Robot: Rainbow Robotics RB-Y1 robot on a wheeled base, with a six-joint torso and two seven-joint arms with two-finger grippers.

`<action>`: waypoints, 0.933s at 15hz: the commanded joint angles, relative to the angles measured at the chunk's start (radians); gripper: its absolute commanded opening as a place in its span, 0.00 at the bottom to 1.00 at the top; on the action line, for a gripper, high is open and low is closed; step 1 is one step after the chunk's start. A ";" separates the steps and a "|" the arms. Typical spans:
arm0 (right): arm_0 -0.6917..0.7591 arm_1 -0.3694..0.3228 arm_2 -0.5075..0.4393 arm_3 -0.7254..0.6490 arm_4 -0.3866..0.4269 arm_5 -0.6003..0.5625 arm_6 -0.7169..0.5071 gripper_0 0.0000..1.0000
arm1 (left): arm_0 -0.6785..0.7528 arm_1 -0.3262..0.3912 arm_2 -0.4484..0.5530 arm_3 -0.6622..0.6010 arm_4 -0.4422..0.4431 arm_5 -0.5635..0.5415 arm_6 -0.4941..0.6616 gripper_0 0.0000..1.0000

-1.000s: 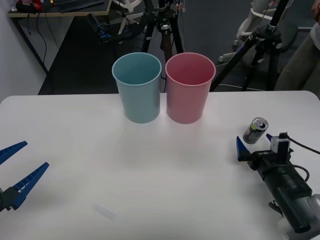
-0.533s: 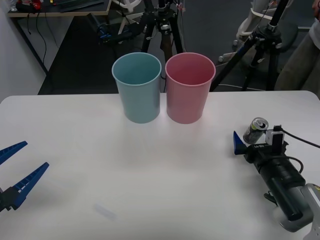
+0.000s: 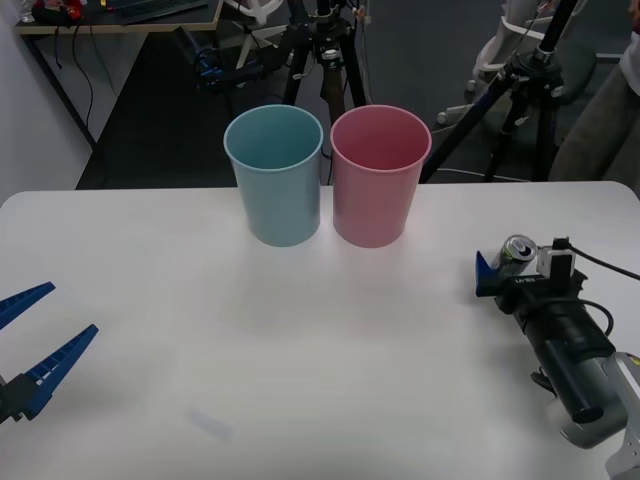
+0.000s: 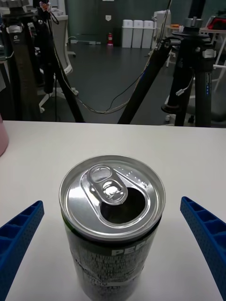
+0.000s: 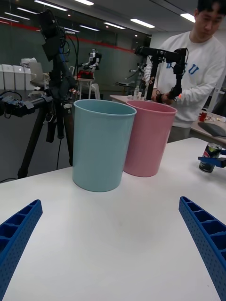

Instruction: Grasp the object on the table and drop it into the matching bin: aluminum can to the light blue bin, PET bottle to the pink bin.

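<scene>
The aluminum can needs to drop into the light blue bin, so my right gripper should next grab it around the middle.
The aluminum can stands upright at the right side of the white table, dark grey with a silver top and pull tab. My right gripper is open around it, one blue finger on each side, and I see no contact with the can. The light blue bin and pink bin stand side by side at the back middle of the table. My left gripper rests open at the left front, facing the light blue bin, pink bin and the far can.
Black tripods and cables stand on the dark floor behind the table's far edge. A cable runs from my right wrist toward the table's right edge. Bare tabletop lies between the can and the bins.
My right gripper has moved forward toward the back of the table, so the can now stands between its fingers instead of just ahead of them. The left arm has not moved.
</scene>
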 commanded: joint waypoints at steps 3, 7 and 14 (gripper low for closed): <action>-0.006 -0.001 0.018 0.000 -0.003 0.011 -0.007 1.00 | 0.000 0.000 0.000 0.000 0.000 0.000 0.000 1.00; -0.006 -0.001 0.018 0.000 -0.003 0.010 -0.004 1.00 | 0.000 0.000 0.000 0.000 0.000 0.000 0.000 1.00; -0.006 -0.001 0.018 0.000 0.001 0.002 -0.002 0.00 | 0.000 0.000 0.000 0.000 0.000 0.000 0.000 1.00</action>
